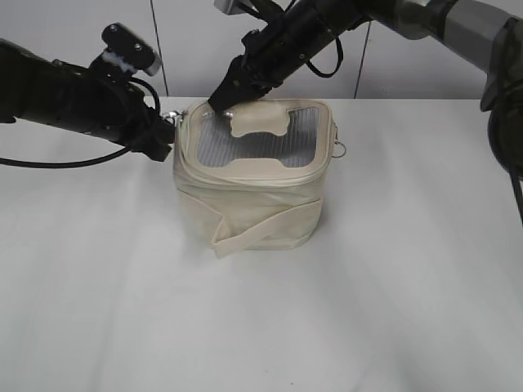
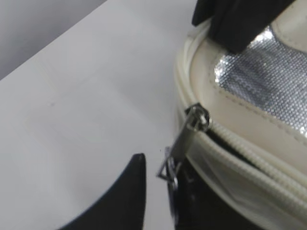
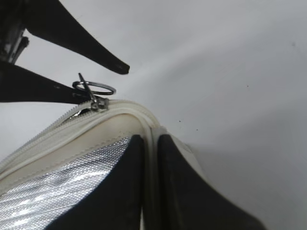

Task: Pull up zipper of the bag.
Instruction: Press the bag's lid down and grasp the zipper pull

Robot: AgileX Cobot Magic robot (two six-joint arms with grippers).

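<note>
My left gripper takes hold of the silver zipper pull by its hanging ring (image 2: pixel 172 189) next, since the slider (image 2: pixel 198 116) sits tight against the bag's cream rim.
The cream bag (image 1: pixel 261 204) stands mid-table, with its grey mesh lid (image 1: pixel 245 143) on top. The zipper (image 2: pixel 249 155) runs round the lid rim. One silver pull (image 2: pixel 194 125) hangs at the bag's rear-left corner, and its ring (image 3: pixel 94 87) lies between the fingers of my left gripper (image 2: pixel 156 167), against one of them. The left gripper (image 1: pixel 169 131) is open around the ring. My right gripper (image 3: pixel 149 139) is shut on the lid's cream rim at the rear left corner (image 1: pixel 219 100). A second pull (image 1: pixel 343 151) hangs at the bag's right side.
The white table (image 1: pixel 392 269) spreads in front of and beside the bag. A cream strap (image 1: pixel 261 229) crosses the bag's front. A pale panelled wall (image 1: pixel 188 49) stands behind the table. Both black arms reach in from the upper corners.
</note>
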